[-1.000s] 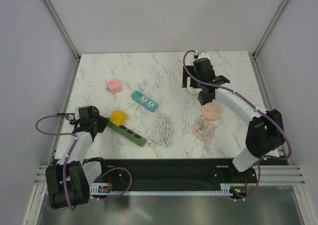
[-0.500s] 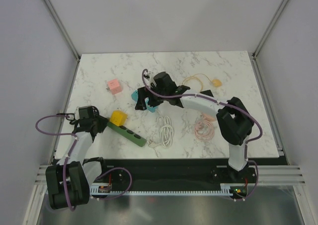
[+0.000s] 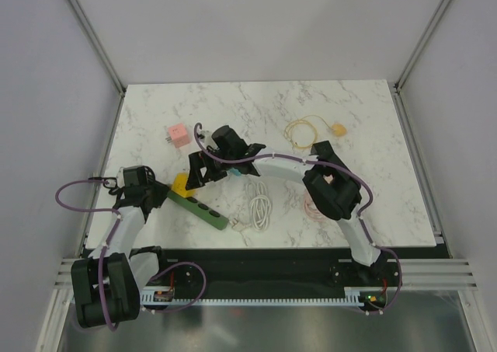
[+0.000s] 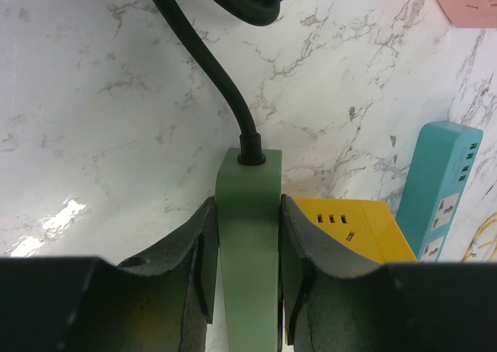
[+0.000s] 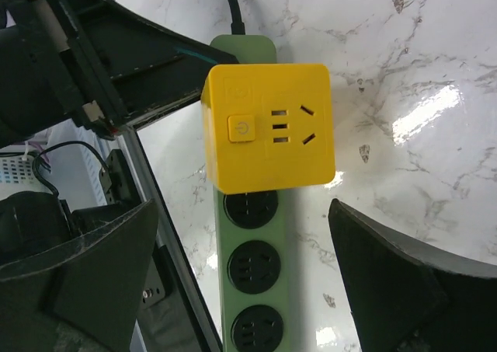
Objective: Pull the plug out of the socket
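Observation:
My right gripper grabs the yellow cube plug point(image 3: 180, 185) point(image 5: 268, 127) by its opposite sides next, fingers on either side of the socket, to pull it off the socket.
The socket is a green power strip point(image 3: 203, 210) point(image 4: 248, 235) point(image 5: 256, 290) lying at the front left of the table, with a black cord point(image 4: 210, 57) leaving its end. A yellow cube plug point(image 5: 268, 127) point(image 4: 349, 224) point(image 3: 180, 185) sits plugged into the strip's first outlet. My left gripper point(image 3: 155, 193) point(image 4: 248, 266) is shut on the cord end of the strip, one finger pressed to each side. Open wide, my right gripper point(image 3: 194, 169) point(image 5: 245, 243) hovers over the strip just beside the plug, its fingers well apart and touching nothing.
A pink cube adapter point(image 3: 178, 135) lies behind the strip. A teal power strip point(image 4: 444, 181) sits just right of the plug, mostly under my right arm in the top view. A coiled white cable point(image 3: 258, 206) and a thin yellow cable point(image 3: 311, 128) lie further right.
My right arm has swung from the far right of the table leftward to above the yellow plug, its gripper staying open. The left gripper has kept its hold on the strip.

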Motion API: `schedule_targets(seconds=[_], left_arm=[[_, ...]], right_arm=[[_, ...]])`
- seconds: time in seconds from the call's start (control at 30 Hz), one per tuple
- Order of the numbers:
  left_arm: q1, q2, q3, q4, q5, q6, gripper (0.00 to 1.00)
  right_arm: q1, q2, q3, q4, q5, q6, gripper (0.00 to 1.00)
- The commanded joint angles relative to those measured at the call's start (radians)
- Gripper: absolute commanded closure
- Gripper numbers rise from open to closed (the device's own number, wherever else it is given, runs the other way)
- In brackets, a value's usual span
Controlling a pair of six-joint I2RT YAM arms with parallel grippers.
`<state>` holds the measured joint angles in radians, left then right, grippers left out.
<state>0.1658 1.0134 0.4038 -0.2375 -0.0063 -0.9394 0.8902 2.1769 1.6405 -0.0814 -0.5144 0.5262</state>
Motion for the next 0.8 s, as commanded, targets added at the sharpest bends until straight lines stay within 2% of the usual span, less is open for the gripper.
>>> schedule_targets(seconds=[0.0,0.37,0.77], left_arm=[[-0.002,-0.007,-0.008,-0.013,-0.054,0.063,0.98],[-0.003,-0.010,-0.011,-0.005,-0.047,0.070,0.98],[-0.005,-0.015,-0.016,0.004,-0.038,0.071,0.98]], right_arm=[[0.003,0.046,0.068,0.034,-0.024,0.015,0.02],[0.003,0.179,0.222,-0.011,-0.035,0.018,0.04],[0.010,0.219,0.246,0.045,-0.072,0.093,0.17]])
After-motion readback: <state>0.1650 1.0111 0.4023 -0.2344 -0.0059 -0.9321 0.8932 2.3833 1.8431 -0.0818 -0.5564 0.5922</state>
